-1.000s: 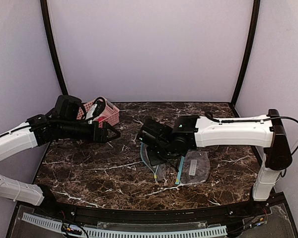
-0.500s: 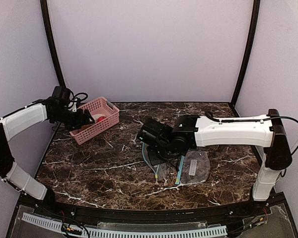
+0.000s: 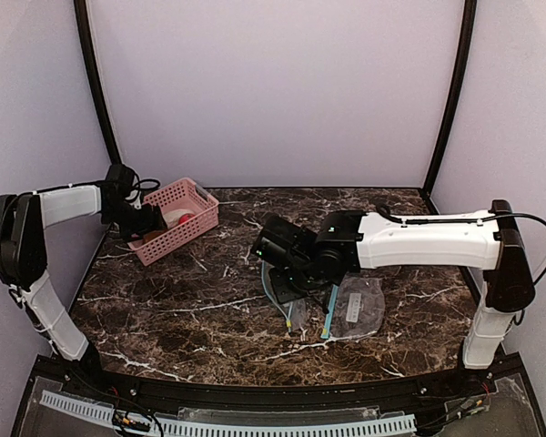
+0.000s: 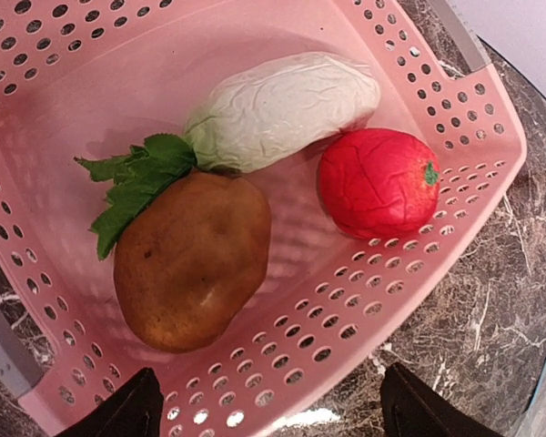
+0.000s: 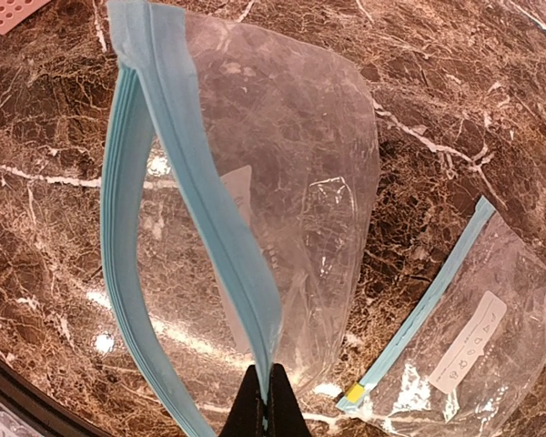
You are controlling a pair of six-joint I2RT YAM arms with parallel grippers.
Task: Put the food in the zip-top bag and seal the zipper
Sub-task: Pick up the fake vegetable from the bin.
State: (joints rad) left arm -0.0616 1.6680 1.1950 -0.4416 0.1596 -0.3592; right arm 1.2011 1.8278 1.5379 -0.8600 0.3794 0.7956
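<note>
I will next grab the brown-orange fake vegetable (image 3: 153, 236) (image 4: 191, 259) across its opposite sides with my left gripper, so a rounded end stays free to go into the bag.
The food lies in a pink basket (image 4: 455, 196) at the table's far left: a brown-orange fake vegetable, a red-pink ball (image 4: 378, 182), a whitish oblong piece (image 4: 282, 109) and a green sprig (image 4: 132, 182). My left gripper (image 4: 268, 419) hangs open over the basket's near wall, with nothing between its fingertips (image 4: 118, 414). In the top view the left gripper (image 3: 148, 220) sits at the basket (image 3: 198, 217). My right gripper (image 5: 271, 405) is shut on the blue zipper edge of a clear zip-top bag (image 5: 273, 173), whose mouth gapes open. From above, the bag (image 3: 278, 287) hangs under the right gripper (image 3: 282, 273).
A second clear zip-top bag (image 5: 473, 346) with a blue zipper and yellow slider lies flat on the marble right of the held one, also the bag (image 3: 357, 308) in the top view. Purple walls and black posts close in the table.
The left arm swung back and left from in front of the basket, and its gripper now points down into the basket. The right arm and its bag have held still.
</note>
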